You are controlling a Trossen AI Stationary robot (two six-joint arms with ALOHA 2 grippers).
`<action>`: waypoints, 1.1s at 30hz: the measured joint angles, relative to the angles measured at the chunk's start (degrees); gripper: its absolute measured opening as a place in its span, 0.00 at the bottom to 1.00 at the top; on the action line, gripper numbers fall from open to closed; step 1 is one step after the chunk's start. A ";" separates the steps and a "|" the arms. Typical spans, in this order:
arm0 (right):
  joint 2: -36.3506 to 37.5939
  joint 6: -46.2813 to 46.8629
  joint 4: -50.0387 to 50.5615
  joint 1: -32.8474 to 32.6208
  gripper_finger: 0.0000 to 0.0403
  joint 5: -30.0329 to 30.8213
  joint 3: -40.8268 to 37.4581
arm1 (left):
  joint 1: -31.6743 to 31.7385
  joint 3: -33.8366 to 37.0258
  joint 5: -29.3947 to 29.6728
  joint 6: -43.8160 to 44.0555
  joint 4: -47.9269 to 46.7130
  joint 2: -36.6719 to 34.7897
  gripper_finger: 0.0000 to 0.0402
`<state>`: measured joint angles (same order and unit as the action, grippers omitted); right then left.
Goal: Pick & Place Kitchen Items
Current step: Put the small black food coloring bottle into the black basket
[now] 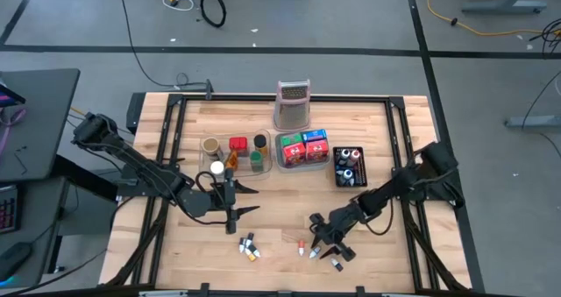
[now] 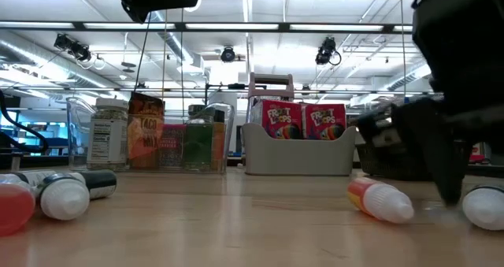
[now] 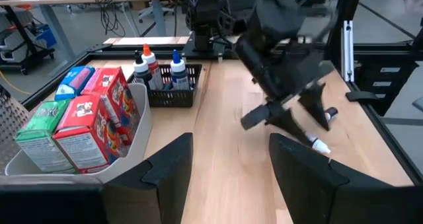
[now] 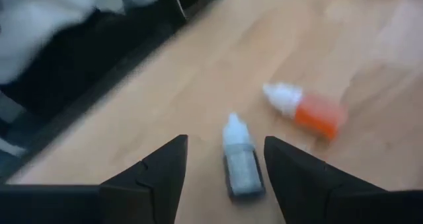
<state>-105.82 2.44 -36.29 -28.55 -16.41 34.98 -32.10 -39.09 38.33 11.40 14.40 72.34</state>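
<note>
I should next use my right gripper to grab the black dropper bottle by its labelled body (image 1: 315,251), so that I can put it into the black basket (image 1: 348,167).
My right gripper (image 1: 326,243) (image 4: 226,141) is open, low over the near part of the table. A small black dropper bottle with a white cap (image 4: 241,163) lies on the wood between its two fingers, apart from both. An orange dropper bottle (image 4: 309,110) (image 2: 380,200) (image 1: 301,247) lies just beyond it. A few more little bottles (image 1: 249,247) (image 2: 64,196) lie on the table's near left. My left gripper (image 1: 250,200) (image 3: 231,141) is open and empty, hovering near the table's middle with its fingers toward the right.
Along the far side stand a clear tray of jars and packets (image 1: 235,153), a grey tray of red, blue and green boxes (image 1: 303,148) (image 3: 73,128), a black basket of dropper bottles (image 1: 349,166) (image 3: 165,85) and the metal grater (image 1: 294,104). Bare wood lies between the two grippers.
</note>
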 joint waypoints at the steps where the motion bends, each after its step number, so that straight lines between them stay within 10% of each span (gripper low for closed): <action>1: -0.88 0.00 -0.09 -0.35 0.53 0.90 0.00 | 0.00 0.00 0.00 0.00 0.08 0.00 0.52; 23: -5.56 -2.69 -7.39 -1.80 0.21 6.41 0.02 | 0.00 0.00 -0.66 -6.20 0.10 0.00 0.52; 33: -5.56 -2.69 -7.11 -1.80 0.27 5.73 0.02 | 0.00 0.00 -0.66 -13.67 0.10 0.00 0.52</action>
<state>-111.37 -0.25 -43.40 -30.35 -10.68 35.00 -32.10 -39.09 37.67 -2.28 14.50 72.34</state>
